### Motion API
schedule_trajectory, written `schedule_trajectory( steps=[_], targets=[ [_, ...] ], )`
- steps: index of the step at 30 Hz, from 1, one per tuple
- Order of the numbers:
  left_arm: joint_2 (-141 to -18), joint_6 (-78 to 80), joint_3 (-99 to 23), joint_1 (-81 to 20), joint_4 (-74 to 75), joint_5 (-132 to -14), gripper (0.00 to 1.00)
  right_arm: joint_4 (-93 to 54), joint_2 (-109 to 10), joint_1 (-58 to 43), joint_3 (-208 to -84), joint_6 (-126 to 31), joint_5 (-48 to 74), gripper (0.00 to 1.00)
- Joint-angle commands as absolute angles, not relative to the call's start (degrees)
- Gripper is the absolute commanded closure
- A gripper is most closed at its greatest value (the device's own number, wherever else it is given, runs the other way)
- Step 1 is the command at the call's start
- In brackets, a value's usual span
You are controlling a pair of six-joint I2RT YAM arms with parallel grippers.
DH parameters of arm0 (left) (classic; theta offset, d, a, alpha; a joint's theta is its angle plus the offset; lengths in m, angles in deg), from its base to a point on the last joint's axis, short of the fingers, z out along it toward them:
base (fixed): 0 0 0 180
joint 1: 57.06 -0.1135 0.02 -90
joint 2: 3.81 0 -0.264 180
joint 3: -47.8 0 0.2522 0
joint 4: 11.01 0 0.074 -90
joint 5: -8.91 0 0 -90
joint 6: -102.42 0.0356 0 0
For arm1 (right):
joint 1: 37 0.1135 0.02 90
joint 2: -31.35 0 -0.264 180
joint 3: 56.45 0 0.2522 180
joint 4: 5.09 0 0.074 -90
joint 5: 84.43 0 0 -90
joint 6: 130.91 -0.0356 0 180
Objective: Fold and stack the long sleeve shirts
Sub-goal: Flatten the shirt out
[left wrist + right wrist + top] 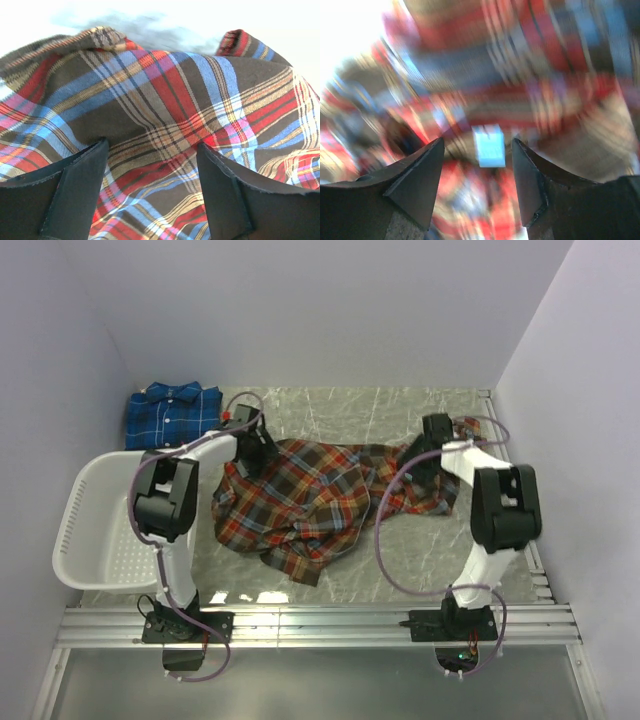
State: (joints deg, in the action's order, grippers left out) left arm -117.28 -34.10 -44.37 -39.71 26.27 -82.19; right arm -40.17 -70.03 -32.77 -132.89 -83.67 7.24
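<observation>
I will next grab a loose edge of its crumpled cloth (422,478) with my right gripper, to spread the red-orange plaid shirt (310,500) flat for folding.
The red-orange plaid long sleeve shirt (310,500) lies crumpled in the middle of the table. The blue plaid long sleeve shirt (172,415) sits folded at the back left. My left gripper (255,455) is down on the red shirt's left upper edge. In its wrist view the gripper (152,190) is open, with flat plaid cloth (165,100) spanning the gap. My right gripper (415,475) is at the shirt's right end. Its wrist view is blurred; the gripper (477,185) is open over plaid cloth, and a pale blue label (489,146) shows between the fingers.
A white slotted basket (85,530) stands at the left, beside the left arm. The marbled table top (400,410) ends at walls behind and on both sides. A metal rail (320,620) with the arm bases runs along the near edge.
</observation>
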Motion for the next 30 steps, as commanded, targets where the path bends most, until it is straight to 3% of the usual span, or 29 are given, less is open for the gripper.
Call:
schedule_trajectory(
  steps=[1,5,10,19,24,29,30],
  targets=[
    [-114.0,-35.8,-40.2,-42.1,27.1,-78.9,0.22,-40.3,-77.4,-33.0,-146.6,-81.3,6.4,0.36],
    [-110.4,-38.8,-34.7,-42.3,24.8,-74.2,0.20,-41.7,-84.3,-32.8,-158.0,-77.9,8.7,0.36],
    [-102.7,-39.6,-29.5,-42.2,23.7,-72.8,0.16,-44.8,-80.4,-28.5,-163.1,-70.2,11.1,0.35],
    [-98.5,-30.1,-35.1,-41.4,29.5,-83.3,0.10,-52.2,-75.4,-16.9,-159.4,-71.0,11.9,0.34],
    [-102.2,-26.4,-36.4,-40.3,27.4,-80.1,0.12,-52.7,-77.2,-14.2,-156.9,-73.2,12.1,0.34],
    [-106.0,-26.0,-36.8,-39.0,26.8,-80.6,0.14,-52.5,-78.6,-12.7,-156.8,-73.9,11.5,0.41],
    [-106.4,-26.2,-36.5,-39.0,26.3,-80.8,0.14,-51.9,-78.5,-12.8,-155.9,-74.5,11.5,0.47]
  ],
)
